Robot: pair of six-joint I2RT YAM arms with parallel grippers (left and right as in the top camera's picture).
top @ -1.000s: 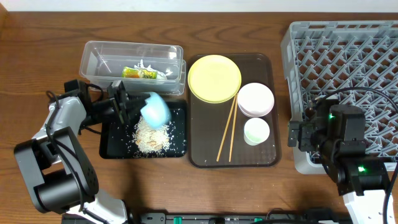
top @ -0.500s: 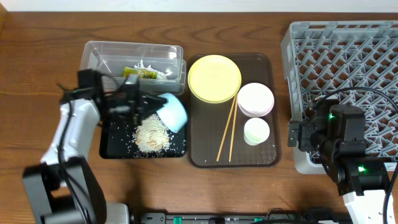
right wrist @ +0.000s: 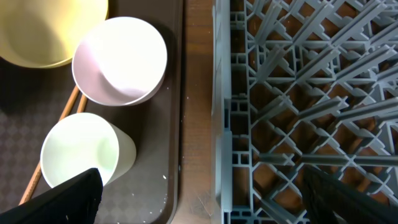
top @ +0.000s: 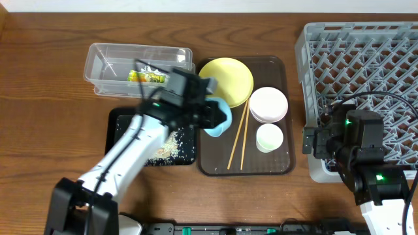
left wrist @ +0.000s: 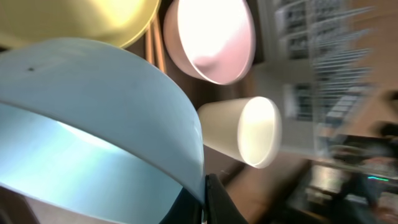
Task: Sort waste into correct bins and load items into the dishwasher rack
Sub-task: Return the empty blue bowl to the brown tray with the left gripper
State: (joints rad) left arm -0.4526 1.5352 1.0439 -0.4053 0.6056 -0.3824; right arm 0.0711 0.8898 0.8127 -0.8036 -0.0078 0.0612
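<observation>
The light-blue bowl (top: 220, 119) hangs tilted above the brown tray, so it would drop beside the chopsticks if I opened my left gripper now.
My left gripper (top: 208, 115) is shut on the rim of the light-blue bowl (top: 220, 119) and holds it above the left part of the brown tray (top: 281, 166); the bowl fills the left half of the left wrist view (left wrist: 93, 118). The yellow plate (top: 233, 77), pink-white bowl (top: 268, 104), white cup (top: 269, 138) and chopsticks (top: 239, 137) lie on that tray. Rice crumbs (top: 171, 142) lie in the black tray (top: 117, 143). The green-and-orange wrapper (top: 145, 76) is in the clear tub (top: 104, 65). My right gripper (right wrist: 199, 199) is open and empty over the rack's left edge (right wrist: 222, 124), right of the cup (right wrist: 84, 152).
The grey rack (top: 366, 59) takes up the right side of the table. The brown tray sits between the black tray and the rack. My left arm (top: 130, 156) reaches across the black tray.
My left gripper has carried the light-blue bowl to the right, from over the black tray to over the brown tray. The right arm has not moved.
</observation>
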